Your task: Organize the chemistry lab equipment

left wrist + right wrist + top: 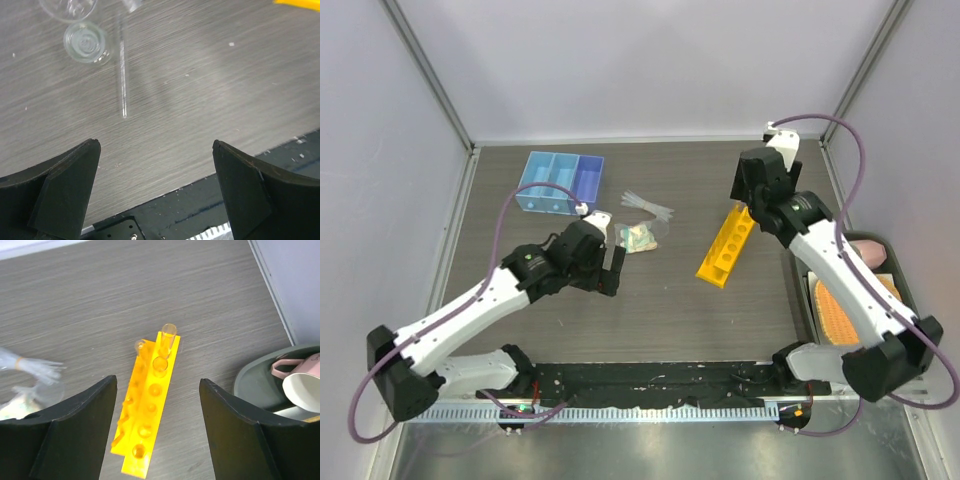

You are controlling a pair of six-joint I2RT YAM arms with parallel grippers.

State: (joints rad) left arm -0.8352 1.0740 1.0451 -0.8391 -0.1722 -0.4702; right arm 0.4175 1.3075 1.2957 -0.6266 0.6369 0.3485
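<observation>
My left gripper is going to grab the thin glass tube by the end nearest me (124,111) next, so the tube's far end stays free for handing over.
The long yellow rack (727,245) lies slanted at centre right. In the right wrist view the rack (150,405) holds a clear tube (168,336) at its far end. My right gripper (747,203) hovers over that far end, open and empty, with the rack between its fingers (157,382). A bundle of thin droppers (648,207) and a packet with green-beige contents (638,237) lie mid-table. My left gripper (610,270) is open and empty (156,145) above bare table. A tiny clear beaker (86,43) and a thin glass tube (122,75) lie beyond it.
A blue divided tray (558,182) stands at the back left. A dark bin (900,285) at the right edge holds the pink cup (870,252) and the orange woven mat (845,310). A black strip (650,385) runs along the table's near edge.
</observation>
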